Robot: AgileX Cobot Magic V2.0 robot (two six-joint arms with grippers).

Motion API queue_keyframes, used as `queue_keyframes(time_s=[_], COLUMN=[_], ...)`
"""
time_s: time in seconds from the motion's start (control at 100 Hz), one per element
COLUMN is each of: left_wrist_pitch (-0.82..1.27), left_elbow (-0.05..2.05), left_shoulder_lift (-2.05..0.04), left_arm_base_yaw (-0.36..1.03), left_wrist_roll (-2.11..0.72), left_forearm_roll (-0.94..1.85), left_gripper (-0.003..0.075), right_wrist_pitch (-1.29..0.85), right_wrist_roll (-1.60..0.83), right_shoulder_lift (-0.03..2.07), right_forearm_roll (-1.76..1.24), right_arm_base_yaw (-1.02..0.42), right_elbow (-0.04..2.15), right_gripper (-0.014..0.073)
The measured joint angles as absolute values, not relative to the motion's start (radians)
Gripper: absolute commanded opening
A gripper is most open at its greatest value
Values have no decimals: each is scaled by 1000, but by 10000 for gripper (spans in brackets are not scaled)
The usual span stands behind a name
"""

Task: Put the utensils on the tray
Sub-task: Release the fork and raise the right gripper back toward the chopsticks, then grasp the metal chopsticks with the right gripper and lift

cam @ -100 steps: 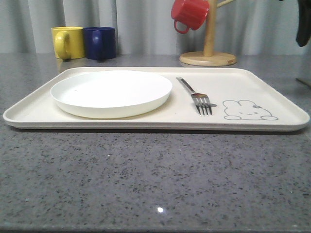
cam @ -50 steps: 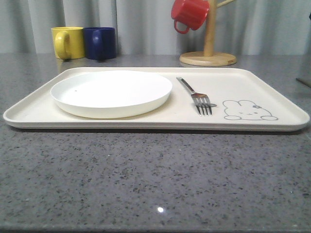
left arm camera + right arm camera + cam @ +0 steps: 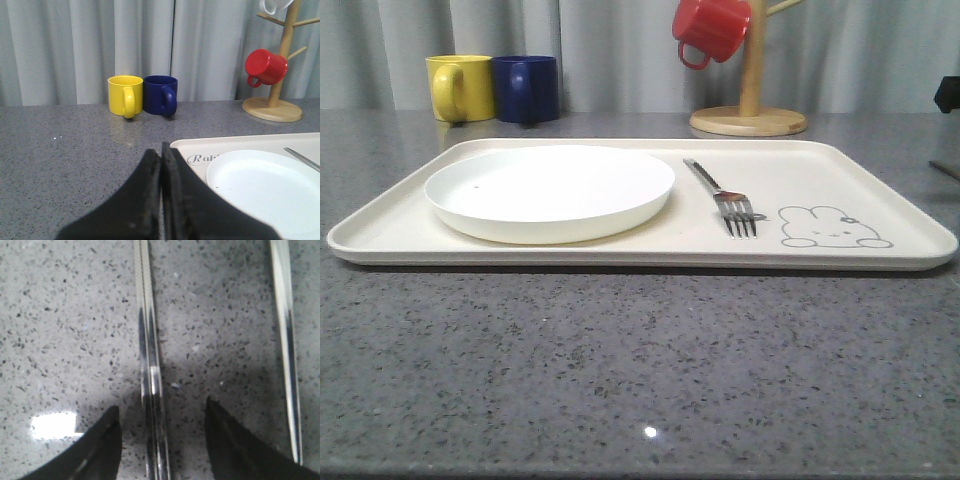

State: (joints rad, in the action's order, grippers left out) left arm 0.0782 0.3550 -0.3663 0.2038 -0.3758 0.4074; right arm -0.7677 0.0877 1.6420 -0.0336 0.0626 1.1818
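Note:
The metal chopsticks are between the fingers of the robot's right gripper, with a finger on either side, so the gripper should close on them now.
The cream tray [image 3: 820, 170] lies across the counter. On it sit the round white plate [image 3: 550, 190] on the left and the silver fork [image 3: 725, 195] beside the rabbit drawing. In the right wrist view, a pair of flat metal chopsticks [image 3: 149, 340] lies on the bare speckled counter. My right gripper [image 3: 161, 407] is open just above them, one finger on each side. A second slim metal handle [image 3: 287, 340] lies parallel, outside the fingers. My left gripper [image 3: 161, 155] is shut on nothing, near the tray's corner [image 3: 190, 147] and the plate [image 3: 260, 190].
A yellow mug [image 3: 460, 87] and a blue mug [image 3: 525, 88] stand behind the tray's left end. A wooden mug stand [image 3: 748, 120] carrying a red mug [image 3: 712, 28] stands behind its right half. A dark piece of the right arm [image 3: 948, 95] shows at the right edge.
The dark part of the right arm at the front view's right edge has moved lower. Tray, plate and fork have not moved.

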Motion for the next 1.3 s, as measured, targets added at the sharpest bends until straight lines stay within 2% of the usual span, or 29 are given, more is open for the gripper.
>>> queue_keyframes(time_s=[0.09, 0.27, 0.36, 0.78, 1.02, 1.3], left_wrist_pitch=[78, 78, 78, 78, 78, 78], left_elbow=[355, 355, 355, 355, 355, 355], left_shoulder_lift=[-366, -366, -366, -366, -366, -366], left_arm_base_yaw=[204, 204, 204, 204, 204, 204], left_wrist_roll=[-376, -376, -376, -376, -376, -376], left_forearm_roll=[407, 407, 407, 407, 407, 407], left_gripper=[-18, -18, -18, -18, -18, -18], right_wrist_pitch=[-759, -748, -748, -775, -805, -777], right_wrist_roll=[86, 86, 86, 86, 140, 294], right_shoulder_lift=[1649, 1653, 1653, 1586, 1468, 1460], right_forearm_roll=[-34, -34, -34, -59, -67, -59], right_arm_base_yaw=[63, 63, 63, 50, -75, -257], right_elbow=[1182, 1184, 1186, 1184, 1184, 1184], right_gripper=[337, 104, 48, 46, 46, 46])
